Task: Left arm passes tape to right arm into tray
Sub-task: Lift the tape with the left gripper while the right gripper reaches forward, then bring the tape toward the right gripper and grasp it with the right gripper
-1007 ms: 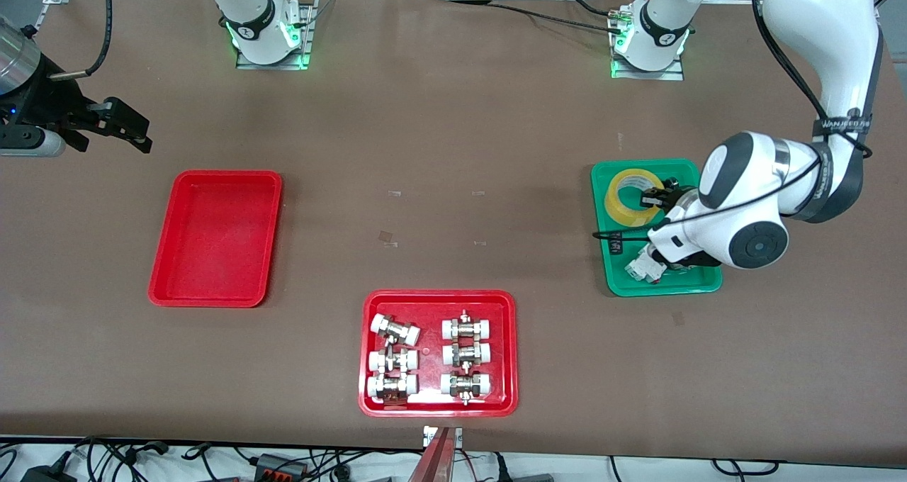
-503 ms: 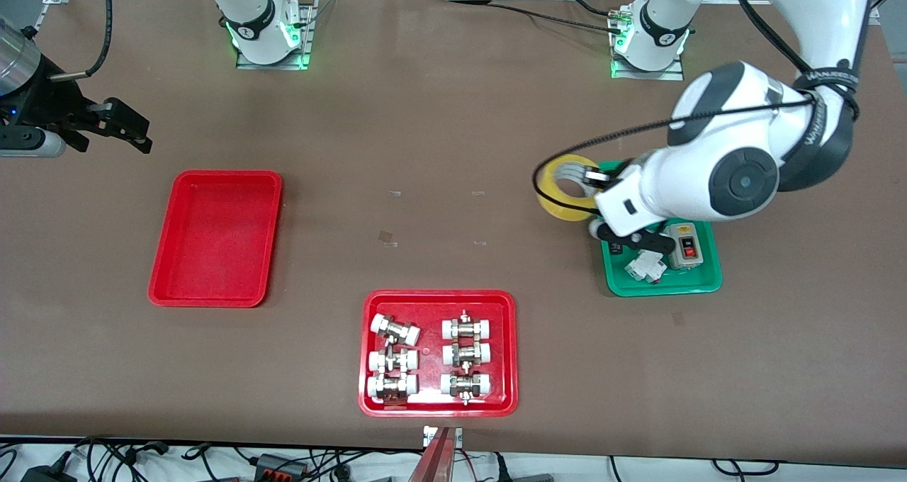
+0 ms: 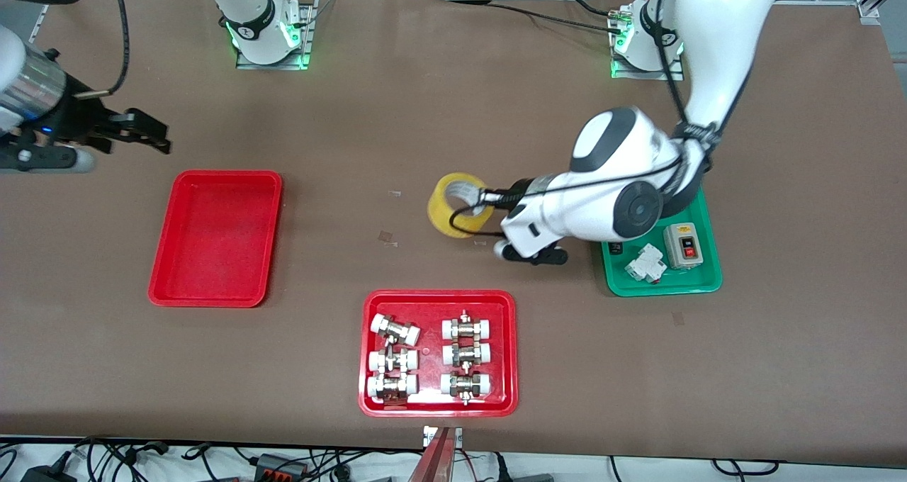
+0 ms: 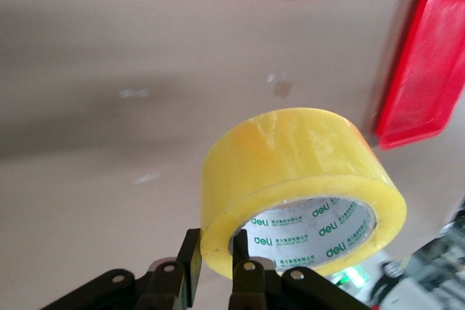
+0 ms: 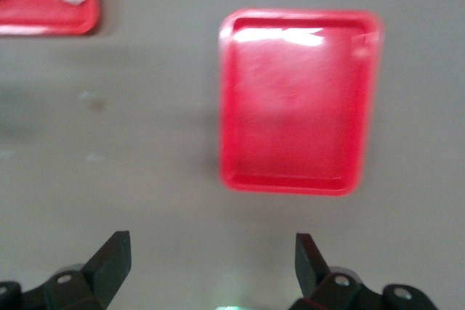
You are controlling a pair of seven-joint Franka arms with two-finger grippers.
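Observation:
My right gripper grabs the yellow roll by the flat sides of its ring (image 3: 440,204) next, to set the yellow tape roll in the plain red tray (image 3: 216,237).
My left gripper (image 3: 484,200) is shut on the wall of the yellow tape roll (image 3: 457,205) and holds it in the air over the middle of the table. In the left wrist view the tape (image 4: 298,172) fills the centre, one finger inside its hole and one outside, gripper (image 4: 216,263). The plain red tray (image 3: 216,237) lies toward the right arm's end of the table; it also shows in the right wrist view (image 5: 298,99). My right gripper (image 3: 145,136) is open and empty, over the bare table beside that tray; in its wrist view the gripper (image 5: 211,255) is spread wide.
A red tray with pipe fittings (image 3: 438,353) lies near the front edge, nearer to the camera than the tape. A green tray (image 3: 662,251) holding a switch box and a small white part sits toward the left arm's end, under the left arm.
My left arm lifted the tape out of the green tray and carried it toward the table's middle. My right gripper has shifted slightly toward the middle.

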